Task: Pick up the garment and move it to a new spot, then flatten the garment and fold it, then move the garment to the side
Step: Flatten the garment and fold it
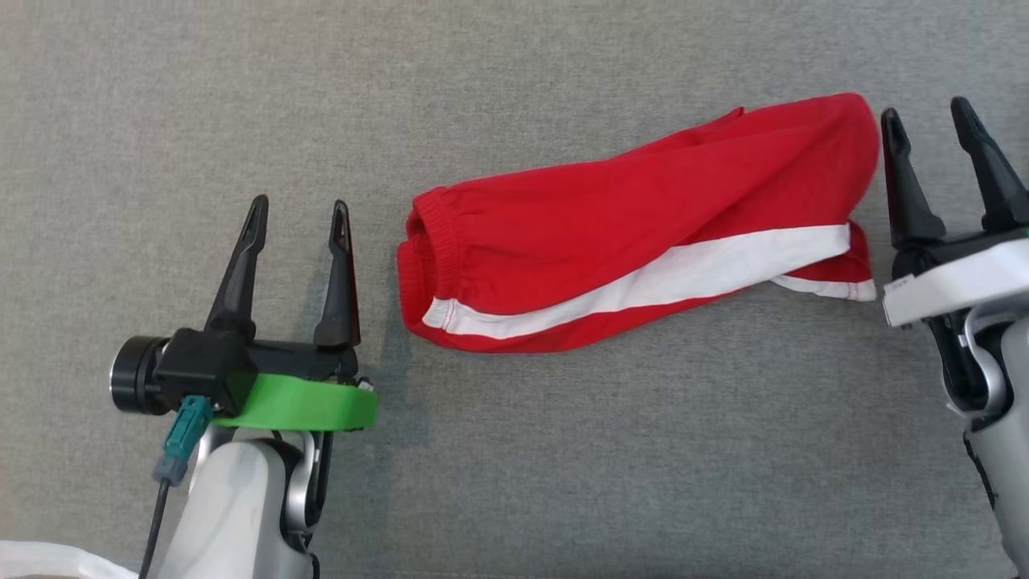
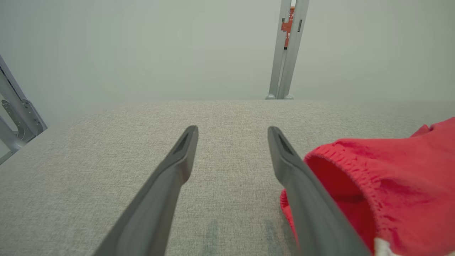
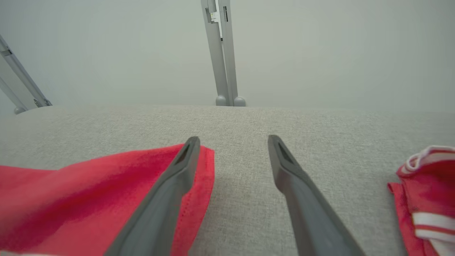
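The waistband edge (image 1: 436, 236) stands up in an open curl. My left gripper will next pinch the shorts by the white stripe's waistband end (image 1: 440, 314).
The garment (image 1: 643, 209) is a pair of red shorts with a white side stripe. It lies folded lengthwise on the grey surface, waistband to the left. My left gripper (image 1: 300, 205) stands open just left of the waistband, nothing between its fingers; the left wrist view has the gripper (image 2: 233, 129) with the waistband (image 2: 391, 185) beside its right finger. My right gripper (image 1: 927, 111) is open at the garment's right end. In the right wrist view the gripper (image 3: 233, 138) has its left finger over the red hem (image 3: 71, 192), and bare surface lies between the fingers.
Grey fabric (image 1: 514, 450) covers the whole table. Grey metal posts (image 3: 224, 53) stand past its far edge. Another piece of red cloth with white stripes (image 3: 423, 199) lies to the right of my right gripper. A bit of the white band on my left arm's cable (image 1: 48, 559) shows at the lower left corner.
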### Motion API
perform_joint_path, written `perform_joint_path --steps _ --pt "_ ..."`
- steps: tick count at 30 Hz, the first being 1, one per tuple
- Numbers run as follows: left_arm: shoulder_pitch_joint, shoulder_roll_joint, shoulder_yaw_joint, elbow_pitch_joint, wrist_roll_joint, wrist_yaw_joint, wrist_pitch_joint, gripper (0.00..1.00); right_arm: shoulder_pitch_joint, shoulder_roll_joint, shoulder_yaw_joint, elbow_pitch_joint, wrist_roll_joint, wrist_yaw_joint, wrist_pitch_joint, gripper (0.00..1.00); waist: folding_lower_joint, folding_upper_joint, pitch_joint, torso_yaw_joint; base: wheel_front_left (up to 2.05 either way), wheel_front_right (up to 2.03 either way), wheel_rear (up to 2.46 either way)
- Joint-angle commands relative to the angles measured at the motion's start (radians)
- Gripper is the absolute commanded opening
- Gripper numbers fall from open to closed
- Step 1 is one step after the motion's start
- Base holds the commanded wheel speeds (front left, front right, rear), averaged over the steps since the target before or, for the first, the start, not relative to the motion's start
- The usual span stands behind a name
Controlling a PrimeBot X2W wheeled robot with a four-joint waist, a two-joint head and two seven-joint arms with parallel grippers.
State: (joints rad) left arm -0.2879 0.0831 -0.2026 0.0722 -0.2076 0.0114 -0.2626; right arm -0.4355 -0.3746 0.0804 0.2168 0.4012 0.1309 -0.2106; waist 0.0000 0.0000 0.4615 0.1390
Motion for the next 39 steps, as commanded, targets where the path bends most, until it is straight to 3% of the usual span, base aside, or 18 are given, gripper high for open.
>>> perform_joint_path --steps 1,7,16,28,31,39 --pt "0.018 0.009 0.006 0.003 0.01 -0.001 -0.002 1.0 0.031 -0.002 -0.01 -0.013 -0.014 0.0 -0.014 1.0 0.0 0.0 -0.033 -0.031 0.0 0.0 0.0" --pt "0.058 0.024 0.032 0.01 0.012 0.01 -0.003 1.0 0.162 0.028 -0.043 -0.123 -0.063 0.0 -0.031 1.0 0.0 0.0 -0.09 -0.078 0.0 0.0 0.0" --pt "0.131 0.046 0.045 0.01 0.01 0.026 0.002 1.0 0.365 0.126 -0.045 -0.292 -0.098 0.0 0.016 1.0 0.0 0.0 -0.161 -0.125 0.0 0.0 0.0" --pt "0.179 0.053 0.03 -0.029 0.005 0.043 0.034 1.0 0.419 0.153 -0.047 -0.34 -0.102 0.0 0.053 1.0 0.0 0.0 -0.196 -0.127 0.0 0.0 0.0" --pt "0.168 0.058 0.007 -0.044 0.015 0.027 0.055 1.0 0.418 0.153 -0.049 -0.344 -0.102 0.0 0.056 1.0 0.0 0.0 -0.193 -0.126 0.0 0.0 0.0" --pt "0.168 0.07 -0.092 -0.051 -0.041 -0.072 0.258 1.0 0.412 0.154 -0.038 -0.339 -0.099 0.0 0.075 1.0 0.0 0.0 -0.156 -0.133 0.0 0.0 0.0"
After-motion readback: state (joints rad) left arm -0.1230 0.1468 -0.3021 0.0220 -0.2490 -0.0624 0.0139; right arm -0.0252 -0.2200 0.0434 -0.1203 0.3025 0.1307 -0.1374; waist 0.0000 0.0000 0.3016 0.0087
